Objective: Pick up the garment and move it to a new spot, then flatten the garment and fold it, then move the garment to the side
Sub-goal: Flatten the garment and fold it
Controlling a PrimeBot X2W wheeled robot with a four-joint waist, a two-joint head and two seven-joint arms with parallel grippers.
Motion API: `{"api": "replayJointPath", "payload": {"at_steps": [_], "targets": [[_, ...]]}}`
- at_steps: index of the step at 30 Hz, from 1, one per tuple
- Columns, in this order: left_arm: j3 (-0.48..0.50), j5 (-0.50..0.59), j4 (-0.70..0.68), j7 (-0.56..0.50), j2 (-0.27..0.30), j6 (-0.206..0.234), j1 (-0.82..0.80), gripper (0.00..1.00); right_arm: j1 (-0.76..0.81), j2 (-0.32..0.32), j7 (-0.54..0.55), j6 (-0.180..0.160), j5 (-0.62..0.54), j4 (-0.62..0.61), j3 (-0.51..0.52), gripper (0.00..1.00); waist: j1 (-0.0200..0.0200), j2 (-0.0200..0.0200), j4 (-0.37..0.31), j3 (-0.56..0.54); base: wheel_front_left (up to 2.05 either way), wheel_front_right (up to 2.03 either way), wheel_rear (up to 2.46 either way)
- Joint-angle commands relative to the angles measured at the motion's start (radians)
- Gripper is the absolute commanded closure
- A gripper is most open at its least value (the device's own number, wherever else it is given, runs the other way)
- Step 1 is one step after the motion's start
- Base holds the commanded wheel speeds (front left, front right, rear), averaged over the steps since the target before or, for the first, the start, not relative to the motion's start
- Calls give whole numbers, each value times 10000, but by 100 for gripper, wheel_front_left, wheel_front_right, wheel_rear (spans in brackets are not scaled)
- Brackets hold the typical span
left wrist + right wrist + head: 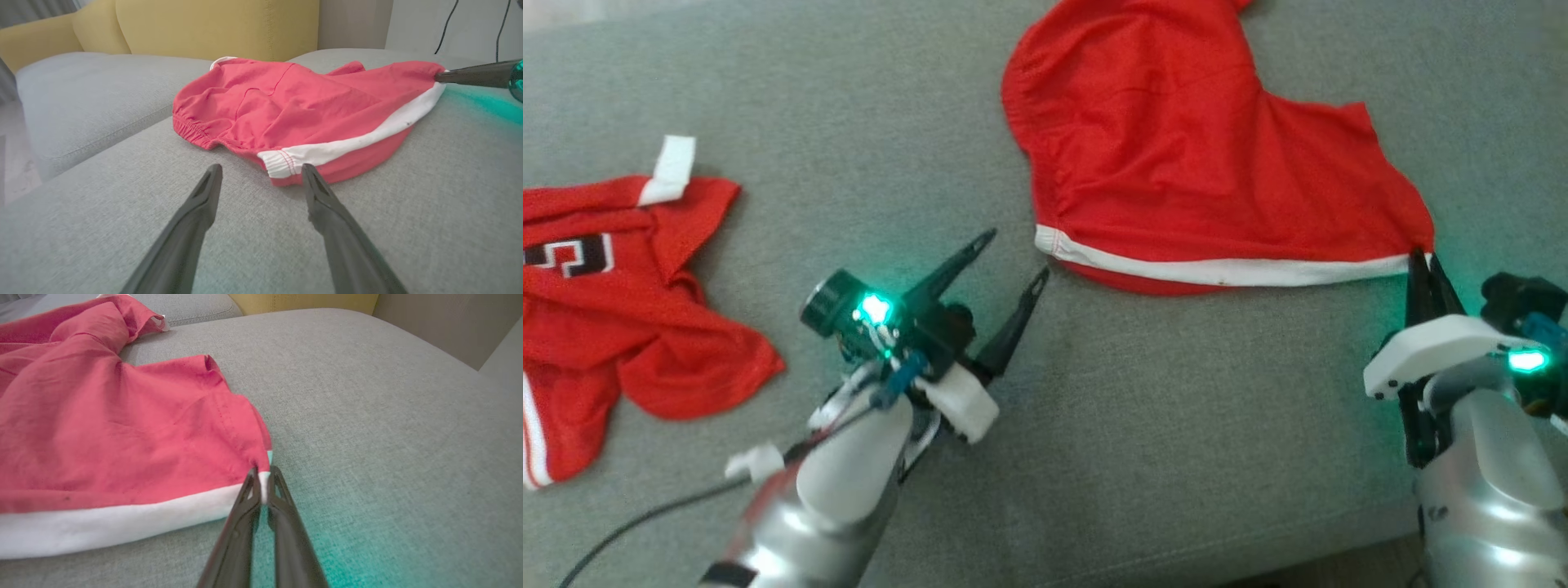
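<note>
The left gripper grabs the shorts by the white band's stitched corner (1049,240) next, as that corner stands up while the red cloth (1174,167) lies slack on the seat.
The garment (1176,155) is a pair of red shorts with a white band along the near edge, lying on the grey sofa seat (1143,392). My right gripper (1423,257) is shut on the band's right corner; in the right wrist view the white cloth (264,489) is pinched between the fingers of that gripper (263,475). My left gripper (1017,257) stands open just short of the band's left end, touching nothing. In the left wrist view that gripper (261,169) frames the white end of the shorts (286,118), with the right finger (470,75) at the band's near end.
A crumpled red jersey (613,310) with white trim and a black print lies at the left of the seat. Yellow back cushions (204,24) rise behind. A cable (629,523) trails from my left arm. The seat's front edge (1298,563) runs along the bottom right.
</note>
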State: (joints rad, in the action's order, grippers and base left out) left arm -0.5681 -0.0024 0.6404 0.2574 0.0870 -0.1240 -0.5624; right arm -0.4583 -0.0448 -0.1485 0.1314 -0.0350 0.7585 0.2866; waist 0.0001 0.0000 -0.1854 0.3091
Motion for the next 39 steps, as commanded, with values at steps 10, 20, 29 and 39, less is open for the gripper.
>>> {"api": "replayJointPath", "payload": {"at_steps": [10, 20, 29, 39], "targets": [[-1179, -1993, 785, 41, -90, -64, -1529, 0, -427, -55, -190, -7, 132, -254, -546, 100, -1, 0, -342, 415, 0, 0, 0], [-2142, -3061, 1186, 42, 149, -66, -2031, 0, -529, -55, -256, -7, 57, -122, -583, 100, -1, 0, -384, 470, 0, 0, 0], [-2878, -3610, 1792, -117, 129, -66, -2259, 100, -599, -55, -298, -7, -27, -97, -571, 100, -1, 0, -282, 415, 0, 0, 0], [-2666, -3632, 1428, 34, 295, 125, -2255, 100, -533, -55, -450, -7, -24, -215, -619, 100, -1, 0, -130, 98, 0, 0, 0]]}}
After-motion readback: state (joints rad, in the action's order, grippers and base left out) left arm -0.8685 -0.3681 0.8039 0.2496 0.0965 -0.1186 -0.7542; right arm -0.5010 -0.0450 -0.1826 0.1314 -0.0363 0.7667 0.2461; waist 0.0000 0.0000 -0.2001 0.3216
